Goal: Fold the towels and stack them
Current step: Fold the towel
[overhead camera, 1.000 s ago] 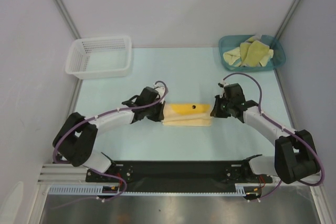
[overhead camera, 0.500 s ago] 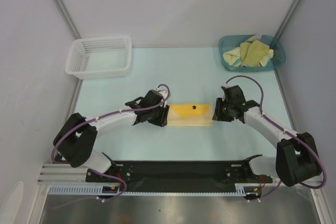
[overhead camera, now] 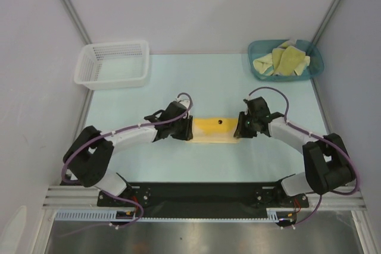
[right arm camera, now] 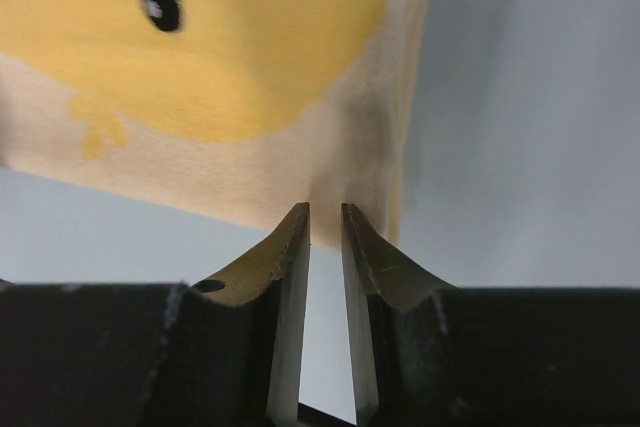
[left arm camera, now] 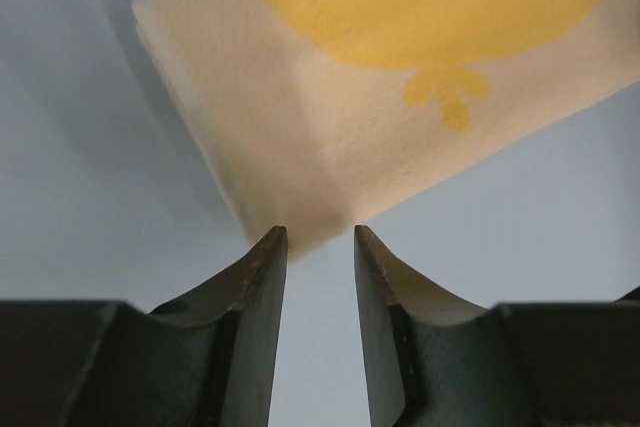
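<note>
Next, my left gripper grabs the middle of the folded towel's (left arm camera: pixel 303 237) edge on the white basket's side, to stack the towel flat in that basket.
A folded pale yellow towel (overhead camera: pixel 215 129) with a darker yellow patch and a black dot lies flat on the table between my two grippers. My left gripper (overhead camera: pixel 189 130) stands at its left end, open. In the left wrist view the towel (left arm camera: pixel 350 97) reaches just to the gripper (left arm camera: pixel 320 232), with nothing between the fingers (left arm camera: pixel 262 277). My right gripper (overhead camera: pixel 240 128) stands at the towel's right end. In the right wrist view the gripper (right arm camera: pixel 325 207) is open by a narrow gap, its tips at the near edge of the towel (right arm camera: pixel 220 77). Several more towels (overhead camera: pixel 286 59) lie crumpled in the bin.
A teal plastic bin (overhead camera: pixel 257 71) stands at the back right of the table. A white mesh basket (overhead camera: pixel 113 63) stands at the back left. Grey walls close in the left, right and back sides.
The left gripper has gone from shut to open and both have let go of the towel's ends. The towel has settled flat, about as wide as before. The right jaws have widened a little.
</note>
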Motion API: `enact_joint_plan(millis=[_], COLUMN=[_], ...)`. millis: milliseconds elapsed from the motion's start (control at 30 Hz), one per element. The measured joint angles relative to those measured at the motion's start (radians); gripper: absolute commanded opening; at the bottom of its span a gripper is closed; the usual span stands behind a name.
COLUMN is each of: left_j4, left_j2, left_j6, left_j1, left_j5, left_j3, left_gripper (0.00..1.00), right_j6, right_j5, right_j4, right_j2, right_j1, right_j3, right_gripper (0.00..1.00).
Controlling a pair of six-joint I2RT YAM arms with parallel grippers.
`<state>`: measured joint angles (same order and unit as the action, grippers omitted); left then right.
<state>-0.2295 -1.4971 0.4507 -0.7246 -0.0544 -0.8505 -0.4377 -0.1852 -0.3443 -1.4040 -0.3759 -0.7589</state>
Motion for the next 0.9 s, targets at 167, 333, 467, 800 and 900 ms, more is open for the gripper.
enact_joint_plan(millis=[167, 333, 467, 800, 900], left_j4=[0.010, -0.036, -0.111, -0.045, 0.004], left_j2=[-0.068, -0.052, -0.008, 0.005, -0.002], left_j6=[0.024, 0.023, 0.027, -0.008, -0.008], left_j1=[0.001, -0.002, -0.002, 0.088, 0.141], left_j5=[0.001, 0.006, 0.026, -0.024, -0.069], left_j3=[0.059, 0.042, 0.003, -0.025, 0.015], left_gripper=[0.37, 0.61, 0.70, 0.72, 0.72], right_j6=[-0.002, 0.009, 0.021, 0.031, 0.035], right_j5=[-0.007, 0.002, -0.009, -0.122, -0.136], right_j4=[0.034, 0.010, -0.037, 0.092, 0.131], right_j2=[-0.040, -0.009, 0.030, 0.015, -0.024], right_j1=[0.000, -0.002, -0.002, 0.021, 0.048], right_j3=[0.050, 0.049, 0.014, 0.053, 0.109], right_gripper=[0.25, 0.26, 0.26, 0.26, 0.26])
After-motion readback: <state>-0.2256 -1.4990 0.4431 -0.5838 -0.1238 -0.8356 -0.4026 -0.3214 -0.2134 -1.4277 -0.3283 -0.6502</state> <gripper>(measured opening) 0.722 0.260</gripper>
